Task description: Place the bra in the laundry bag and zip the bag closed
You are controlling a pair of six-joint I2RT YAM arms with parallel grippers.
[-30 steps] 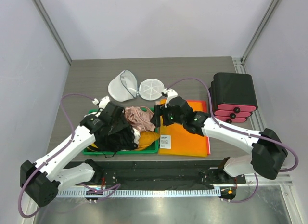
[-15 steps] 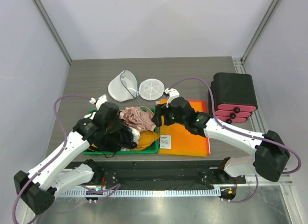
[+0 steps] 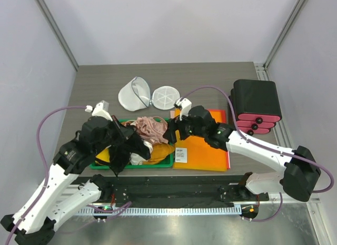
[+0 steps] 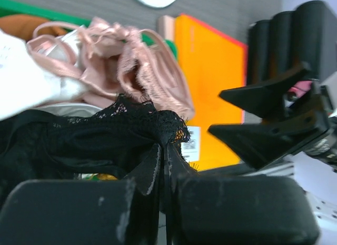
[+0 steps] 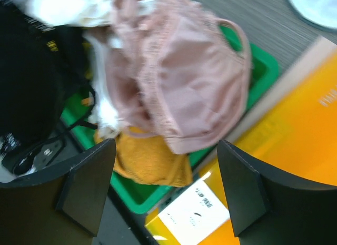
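The rest of the black bra should stay free for the left gripper to take again for bagging, so the right gripper should grab the black bra by its lacy edge (image 3: 129, 133) (image 5: 40, 25) next.
The black lacy bra (image 4: 95, 139) is pinched by its edge in my left gripper (image 4: 166, 168), which is shut on it. In the top view the bra (image 3: 129, 149) hangs raised over the green tray (image 3: 158, 164), under the left gripper (image 3: 122, 135). The white mesh laundry bag (image 3: 134, 95) lies at the back of the table, its round flap (image 3: 166, 96) open beside it. My right gripper (image 3: 171, 131) hovers open at the tray's right end. Nothing is between its fingers (image 5: 87, 176), which hang above the pink garment (image 5: 184, 81) and a yellow one (image 5: 152, 160).
White, pink (image 3: 152, 128) and yellow (image 3: 160, 151) garments fill the tray. An orange folder (image 3: 202, 147) with a white label lies right of the tray. A black stack with pink-red edges (image 3: 255, 104) stands at the right. Grey walls enclose the table.
My left gripper has shut on the black bra and pulled it up and to the left, out of the pile. The right gripper has opened a little wider and shifted slightly left.
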